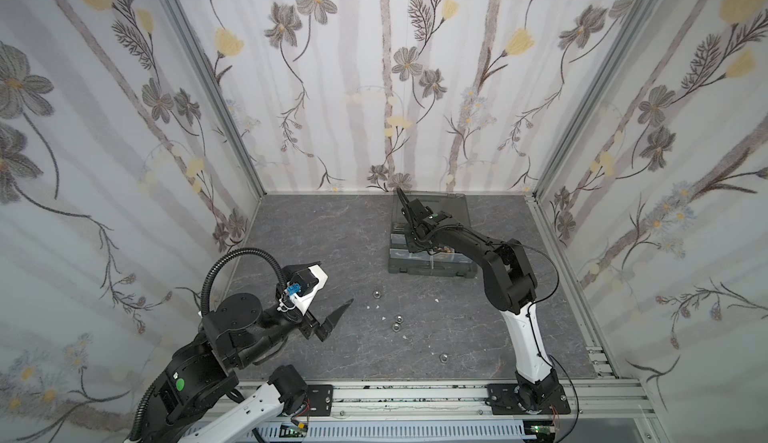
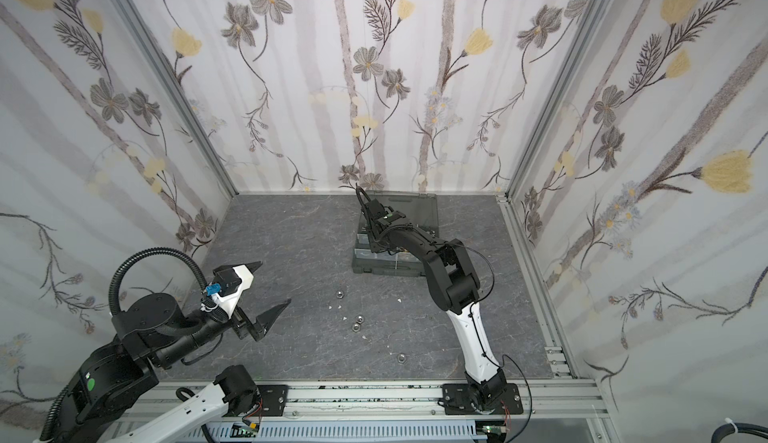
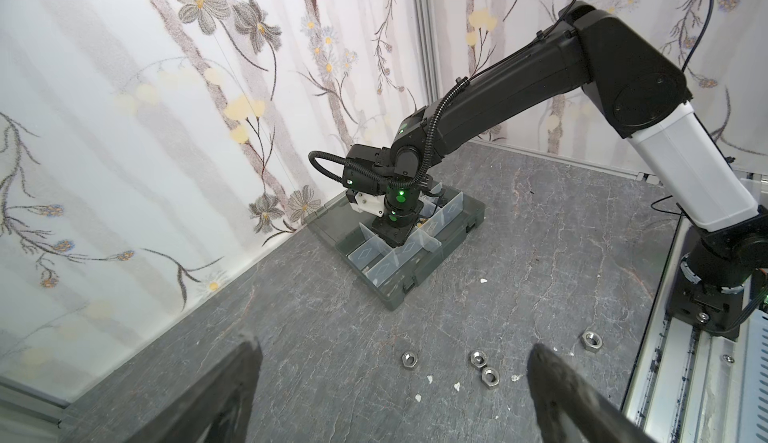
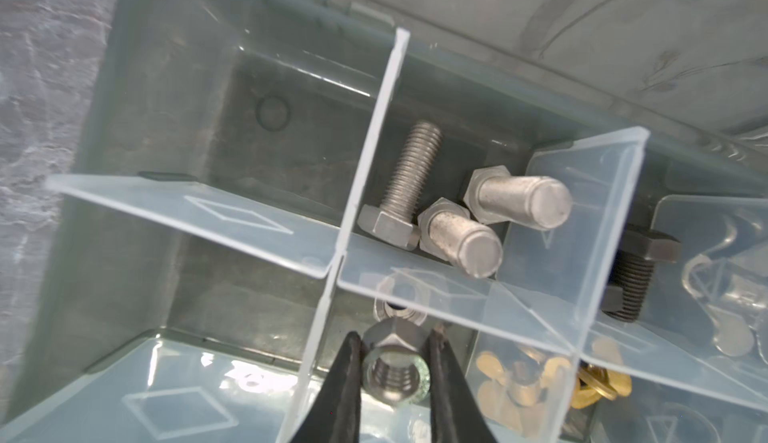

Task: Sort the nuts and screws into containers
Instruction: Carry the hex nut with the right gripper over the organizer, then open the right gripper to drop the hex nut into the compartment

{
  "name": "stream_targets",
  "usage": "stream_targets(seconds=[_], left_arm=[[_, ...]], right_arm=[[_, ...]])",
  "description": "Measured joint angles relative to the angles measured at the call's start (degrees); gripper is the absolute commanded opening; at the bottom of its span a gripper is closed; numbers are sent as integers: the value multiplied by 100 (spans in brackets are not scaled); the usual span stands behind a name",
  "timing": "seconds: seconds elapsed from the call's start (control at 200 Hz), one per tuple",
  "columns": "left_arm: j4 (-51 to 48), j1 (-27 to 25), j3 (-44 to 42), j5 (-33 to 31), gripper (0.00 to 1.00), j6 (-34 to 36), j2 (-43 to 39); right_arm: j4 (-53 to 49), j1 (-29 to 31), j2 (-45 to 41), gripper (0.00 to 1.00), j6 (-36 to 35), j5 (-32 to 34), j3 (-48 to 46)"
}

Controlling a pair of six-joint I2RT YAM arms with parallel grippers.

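The silver hex nut is just over the organiser case's section, so my right gripper will let go, and the nut would settle between the section's dividers.
My right gripper [image 4: 395,339] is shut on a silver hex nut [image 4: 395,372] and holds it just above a compartment of the dark grey organiser case [image 1: 432,271]. Another silver nut [image 4: 399,300] lies in that compartment. The neighbouring compartment holds three silver screws [image 4: 409,183]. A black screw [image 4: 636,270], brass wing nuts [image 4: 519,382] and silver wing nuts [image 4: 731,295] lie in other compartments. Several silver nuts [image 1: 395,327] [image 3: 489,375] lie loose on the table. My left gripper [image 1: 336,282] hovers open and empty over the table's left side, apart from them.
The case's smoky lid [image 1: 449,204] lies open against the back wall. Small white specks [image 1: 436,300] dot the table. Wallpapered walls close in three sides, and an aluminium rail [image 1: 415,395] with both arm bases runs along the front. The right arm [image 1: 507,270] reaches over the case.
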State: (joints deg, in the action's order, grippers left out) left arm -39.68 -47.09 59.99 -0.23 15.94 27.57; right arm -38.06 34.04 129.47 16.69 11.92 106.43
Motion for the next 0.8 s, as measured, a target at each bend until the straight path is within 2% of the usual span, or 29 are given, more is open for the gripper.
stream_targets(seconds=[0.255, 0.37, 0.5, 0.669, 0.799], left_arm=[[4, 0, 13, 2, 100, 20, 70], [9, 0, 37, 2, 100, 26, 96], [44, 0, 52, 4, 100, 35, 90], [44, 0, 52, 7, 100, 39, 13], [44, 0, 50, 44, 100, 50, -22]], right_arm=[[-2, 0, 9, 26, -94, 2, 7], [-96, 2, -92, 36, -133, -9, 7], [-212, 9, -334, 41, -210, -31, 4], [-361, 46, -831, 41, -269, -101, -295], [-481, 210, -1593, 43, -175, -68, -1005]])
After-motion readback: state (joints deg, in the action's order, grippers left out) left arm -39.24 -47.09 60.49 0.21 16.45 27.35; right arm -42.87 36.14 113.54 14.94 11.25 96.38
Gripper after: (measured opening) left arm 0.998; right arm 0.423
